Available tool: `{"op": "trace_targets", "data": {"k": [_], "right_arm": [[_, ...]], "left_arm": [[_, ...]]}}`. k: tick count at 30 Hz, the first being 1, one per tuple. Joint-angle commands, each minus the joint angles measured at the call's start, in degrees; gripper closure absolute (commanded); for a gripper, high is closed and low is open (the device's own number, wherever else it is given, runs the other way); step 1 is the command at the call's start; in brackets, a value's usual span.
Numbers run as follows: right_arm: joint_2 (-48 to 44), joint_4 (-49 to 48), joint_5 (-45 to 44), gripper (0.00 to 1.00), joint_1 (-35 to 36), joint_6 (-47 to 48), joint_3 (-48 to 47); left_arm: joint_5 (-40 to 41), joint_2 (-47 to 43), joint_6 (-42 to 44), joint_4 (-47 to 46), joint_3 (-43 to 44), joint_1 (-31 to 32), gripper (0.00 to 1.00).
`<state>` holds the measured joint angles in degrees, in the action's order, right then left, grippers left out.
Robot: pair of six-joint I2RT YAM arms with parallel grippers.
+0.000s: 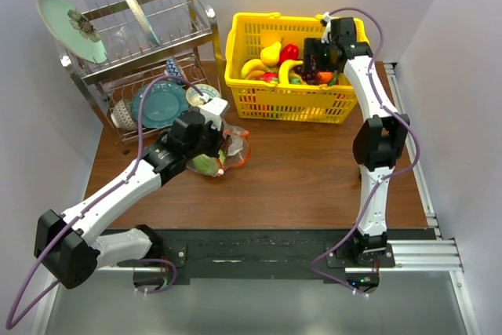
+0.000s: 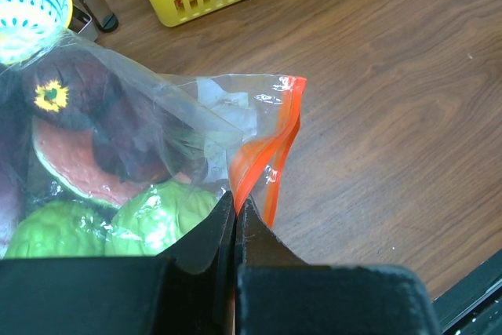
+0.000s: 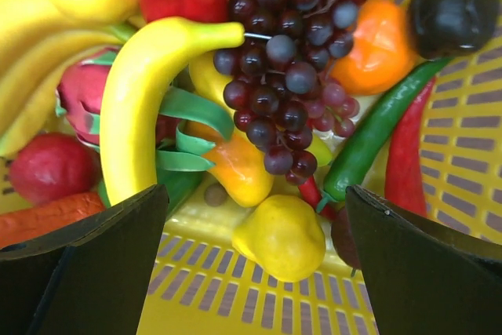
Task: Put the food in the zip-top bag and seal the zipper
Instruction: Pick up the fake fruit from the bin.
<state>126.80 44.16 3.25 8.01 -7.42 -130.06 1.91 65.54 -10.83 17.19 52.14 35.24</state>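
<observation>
The robot should next use its right gripper to grab the grape bunch (image 3: 290, 60) by an end grape (image 3: 289, 162), so the rest stays free to enter the zip-top bag.
The clear zip-top bag (image 1: 234, 147) lies on the wooden table in front of the dish rack. In the left wrist view the bag (image 2: 196, 107) holds round green pieces (image 2: 157, 209), a red slice (image 2: 78, 178) and a dark purple piece (image 2: 70, 100). My left gripper (image 2: 235, 203) is shut on the red-orange zipper (image 2: 271, 143) at the bag's mouth; it also shows in the top view (image 1: 213, 151). My right gripper (image 1: 318, 56) is open and empty over the yellow basket (image 1: 290, 103). Below it (image 3: 255, 194) lie a dark red grape bunch (image 3: 290, 60), a yellow pear (image 3: 282, 237) and a banana (image 3: 141, 92).
The basket floor (image 3: 235, 296) also holds a green chilli (image 3: 376, 131), a red chilli (image 3: 408, 154), an orange piece (image 3: 376, 45) and a dark round piece (image 3: 455, 5). A metal dish rack (image 1: 141, 45) with plates stands at the back left. A patterned bowl (image 2: 23, 5) is beside the bag.
</observation>
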Motion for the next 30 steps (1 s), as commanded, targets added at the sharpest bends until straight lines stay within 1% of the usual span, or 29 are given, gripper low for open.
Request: {"op": "trace_targets", "data": {"k": [1, 6, 9, 10, 12, 13, 16, 17, 19, 20, 23, 25, 27, 30], "right_arm": [[1.42, -0.75, 3.08, 0.01, 0.25, 4.43, -2.66], [6.69, -0.22, 0.1, 0.02, 0.34, 4.43, -2.92], [8.8, 0.57, 0.09, 0.05, 0.25, 3.56, -3.97], [9.16, 1.01, 0.01, 0.09, 0.25, 3.21, -4.41], [9.69, 1.28, 0.27, 0.21, 0.25, 2.68, -4.59], [9.69, 1.45, 1.14, 0.38, 0.25, 2.5, -4.59], [7.77, 1.98, 1.85, 0.64, 0.34, 1.89, -4.68], [6.8, 1.72, 2.11, 0.75, 0.25, 1.45, -4.33], [3.99, -0.55, 2.38, 0.79, 0.16, 0.92, -2.06], [0.85, -1.35, 2.64, 0.85, 0.34, 0.31, -1.26], [-4.52, -3.11, 2.56, 0.91, 0.34, -0.57, 0.33], [-6.99, -3.73, 2.12, 0.96, 0.25, -0.93, 1.03], [-10.34, -4.26, 2.12, 1.0, 0.25, -1.45, 1.56], [-14.37, -6.54, 2.2, 1.0, 0.25, -2.33, 3.67]], "left_arm": [[-0.51, 0.12, 1.07, -3.83, 0.33, -0.7, 1.0], [-0.24, 0.47, 1.07, -3.66, 0.24, -1.14, 1.0], [-0.33, 0.64, 1.07, -3.74, 0.42, -1.23, 1.0], [-0.33, 0.73, 1.07, -3.74, 0.33, -1.32, 1.0], [-0.33, 0.82, 1.07, -3.66, 0.42, -1.32, 1.0], [-0.42, 0.82, 1.07, -3.66, 0.51, -1.32, 1.0], [-0.33, 0.56, 1.07, -3.39, 0.42, -1.32, 1.0], [-0.16, 0.47, 1.07, -3.39, 0.33, -1.32, 1.0], [-0.15, 0.2, 1.07, -3.48, 0.24, -1.32, 1.0], [-0.15, 0.12, 1.07, -3.48, 0.16, -1.32, 1.0], [-0.15, 0.03, 1.07, -3.3, 0.24, -1.32, 1.0], [0.02, -0.06, 1.07, -3.22, 0.24, -1.32, 1.0], [0.28, -0.23, 1.07, -3.04, 0.33, -1.32, 1.0], [0.29, -0.41, 1.07, -3.04, 0.33, -1.32, 1.0]]}}
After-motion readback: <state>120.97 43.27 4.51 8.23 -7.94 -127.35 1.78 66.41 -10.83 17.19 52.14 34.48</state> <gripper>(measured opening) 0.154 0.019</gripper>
